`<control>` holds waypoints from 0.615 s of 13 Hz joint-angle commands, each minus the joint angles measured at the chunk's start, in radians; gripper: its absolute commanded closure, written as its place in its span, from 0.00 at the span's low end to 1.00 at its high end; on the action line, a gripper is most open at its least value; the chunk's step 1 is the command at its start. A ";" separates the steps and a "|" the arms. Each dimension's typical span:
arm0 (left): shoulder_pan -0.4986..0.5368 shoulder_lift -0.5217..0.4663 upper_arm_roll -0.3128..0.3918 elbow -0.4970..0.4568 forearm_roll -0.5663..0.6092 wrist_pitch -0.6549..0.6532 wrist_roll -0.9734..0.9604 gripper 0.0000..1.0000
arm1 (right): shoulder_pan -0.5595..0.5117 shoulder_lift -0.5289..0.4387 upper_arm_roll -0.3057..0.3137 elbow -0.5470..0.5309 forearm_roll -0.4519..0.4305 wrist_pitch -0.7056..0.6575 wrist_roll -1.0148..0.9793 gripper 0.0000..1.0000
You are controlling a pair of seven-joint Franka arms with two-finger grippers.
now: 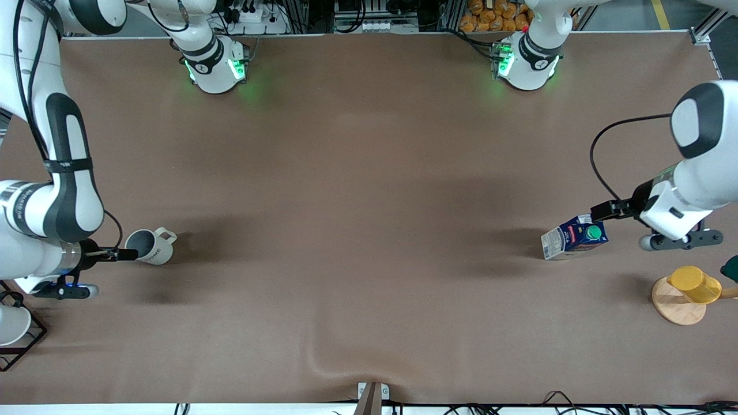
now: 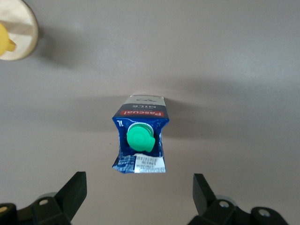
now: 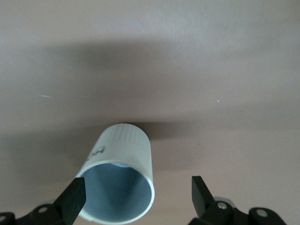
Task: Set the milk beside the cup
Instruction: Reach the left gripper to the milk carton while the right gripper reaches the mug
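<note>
Next, my right gripper grabs the cup by its open rim (image 1: 147,255), so that the milk (image 1: 573,236) and the cup stand side by side.
The milk (image 1: 573,236), a dark blue carton with a green cap and a red band, stands on the brown table at the left arm's end. My left gripper (image 1: 601,214) hangs open just above and beside its top. In the left wrist view the milk (image 2: 140,140) lies ahead of the open gripper (image 2: 139,190), not between the fingers. The cup (image 1: 151,245), an off-white mug with a grey inside, stands at the right arm's end. My right gripper (image 1: 124,254) is open at its rim. In the right wrist view the cup (image 3: 123,159) sits partly between the open gripper's (image 3: 138,194) fingers.
A yellow cup (image 1: 696,283) hangs on a wooden mug stand (image 1: 674,308) nearer the front camera than the milk, also in the left wrist view (image 2: 5,40). A black wire rack (image 1: 26,343) with a white cup (image 1: 10,324) stands at the right arm's end. The tablecloth is wrinkled (image 1: 323,360).
</note>
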 commanded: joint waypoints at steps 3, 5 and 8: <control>-0.003 0.065 0.000 0.005 0.022 0.058 -0.063 0.00 | -0.034 -0.009 0.015 -0.085 -0.006 0.021 -0.011 0.00; -0.002 0.083 0.000 0.003 0.024 0.059 -0.063 0.00 | -0.032 -0.009 0.016 -0.117 -0.002 0.064 -0.009 0.05; -0.007 0.115 0.000 0.003 0.024 0.061 -0.061 0.00 | -0.032 -0.008 0.018 -0.169 0.000 0.182 -0.008 1.00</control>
